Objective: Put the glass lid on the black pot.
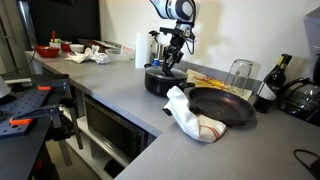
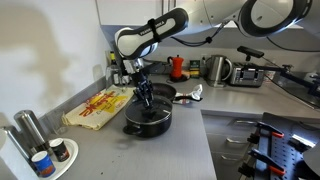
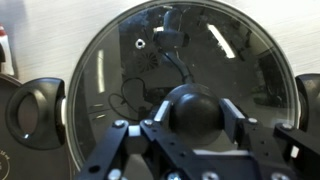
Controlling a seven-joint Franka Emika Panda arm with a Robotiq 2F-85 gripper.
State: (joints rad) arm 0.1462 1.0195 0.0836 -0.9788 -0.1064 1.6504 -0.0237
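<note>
The glass lid's metal rim lies level on the black pot's rim (image 1: 157, 76) (image 3: 66, 113), centred between both handles, so it is time for my gripper to open now.
The glass lid (image 3: 150, 60) fills the wrist view, round and see-through with a metal rim. Its dark centre knob (image 3: 195, 108) sits between my finger pads. My gripper (image 3: 195, 115) is shut on the knob, with both pads touching it. The black pot (image 1: 158, 82) stands on the grey counter directly under the gripper (image 1: 172, 62) in both exterior views (image 2: 147, 120). The lid lies level over the pot's mouth, at or just above the rim (image 2: 148, 106). I cannot tell whether it rests on it. A black pot handle (image 3: 30, 112) shows beyond the lid's left edge.
A wide black frying pan (image 1: 222, 106) lies next to the pot, with a white cloth (image 1: 190, 120) at its edge. A yellow packet (image 2: 97, 105), a drinking glass (image 1: 240, 72), a bottle (image 1: 268, 86), a kettle (image 2: 217, 68) and tins (image 2: 45, 152) stand around.
</note>
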